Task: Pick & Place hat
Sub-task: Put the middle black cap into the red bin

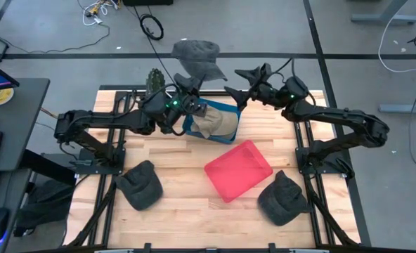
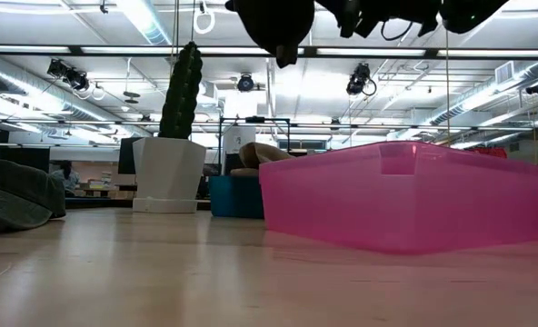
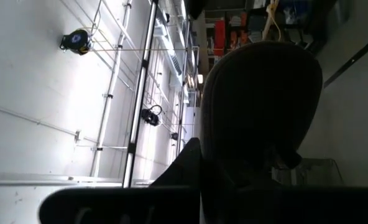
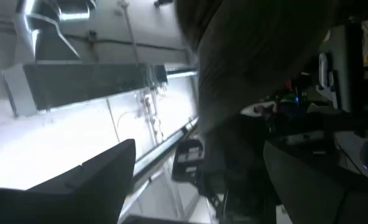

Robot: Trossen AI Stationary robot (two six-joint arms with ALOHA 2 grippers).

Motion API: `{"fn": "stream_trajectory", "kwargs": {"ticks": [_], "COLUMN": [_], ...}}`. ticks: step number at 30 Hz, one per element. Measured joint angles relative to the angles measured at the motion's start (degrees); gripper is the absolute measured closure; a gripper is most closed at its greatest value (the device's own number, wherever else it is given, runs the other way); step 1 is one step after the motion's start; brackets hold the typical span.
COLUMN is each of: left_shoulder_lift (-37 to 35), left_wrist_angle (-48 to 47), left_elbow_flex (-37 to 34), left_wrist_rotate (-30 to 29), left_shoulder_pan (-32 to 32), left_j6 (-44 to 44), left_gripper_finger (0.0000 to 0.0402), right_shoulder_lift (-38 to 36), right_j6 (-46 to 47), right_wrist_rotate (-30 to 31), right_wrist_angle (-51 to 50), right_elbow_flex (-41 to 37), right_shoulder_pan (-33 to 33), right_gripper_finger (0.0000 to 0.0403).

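Next, my right gripper grabs the grey hat by its brim (image 1: pixel 213 72) (image 4: pixel 234 93), to take the hat over from my left gripper.
A grey hat (image 1: pixel 197 58) is held up above the table's far edge by my left gripper (image 1: pixel 187 87), which is shut on it. In the left wrist view the hat (image 3: pixel 258 99) rises dark in front of the fingers. In the low view it hangs at the top (image 2: pixel 273 23). My right gripper (image 1: pixel 237 84) stands open just right of the hat, touching nothing; the hat (image 4: pixel 265 56) shows beyond its spread fingers. A beige hat (image 1: pixel 215 121) lies in a blue bin (image 1: pixel 229 110). My left gripper pinches the grey hat between its two fingers at the hat's near edge (image 3: pixel 246 165). The fingers come roughly level from the table's left, slanting toward the far side. The hat is lifted clear of the table and stands out beyond the fingers.
An empty pink bin (image 1: pixel 238 169) sits mid-table, right of centre. Two dark hats lie on the table at the near left (image 1: pixel 139 185) and near right (image 1: pixel 283 198). A potted cactus (image 1: pixel 154 79) stands at the far left, behind my left arm.
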Motion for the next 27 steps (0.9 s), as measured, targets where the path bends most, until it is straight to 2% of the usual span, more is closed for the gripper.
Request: {"fn": "stream_trajectory", "kwargs": {"ticks": [5,13,22,27], "left_shoulder_lift": [0.0,0.58,3.1,3.56], "left_wrist_angle": [-0.29,-0.32,-0.81,-0.47], "left_elbow_flex": [0.0,0.01,0.01,0.03], "left_wrist_rotate": [0.2,1.32,2.05,2.08], "left_shoulder_pan": [0.0,-0.01,0.0,0.04], "left_j6": [-0.03,-0.12,-0.61,-1.83], "left_gripper_finger": [0.0391,0.0391,0.0391,0.0391], "right_shoulder_lift": [1.64,5.18,5.75,5.78], "right_j6": [2.54,7.16,6.86,3.08], "right_wrist_rotate": [2.52,5.76,6.58,6.51], "right_wrist_angle": [1.29,7.21,7.12,7.0], "right_elbow_flex": [0.0,0.0,0.0,0.0], "right_shoulder_pan": [0.37,0.35,0.69,0.68], "right_gripper_finger": [0.0082,0.0155,0.0234,0.0292]}}
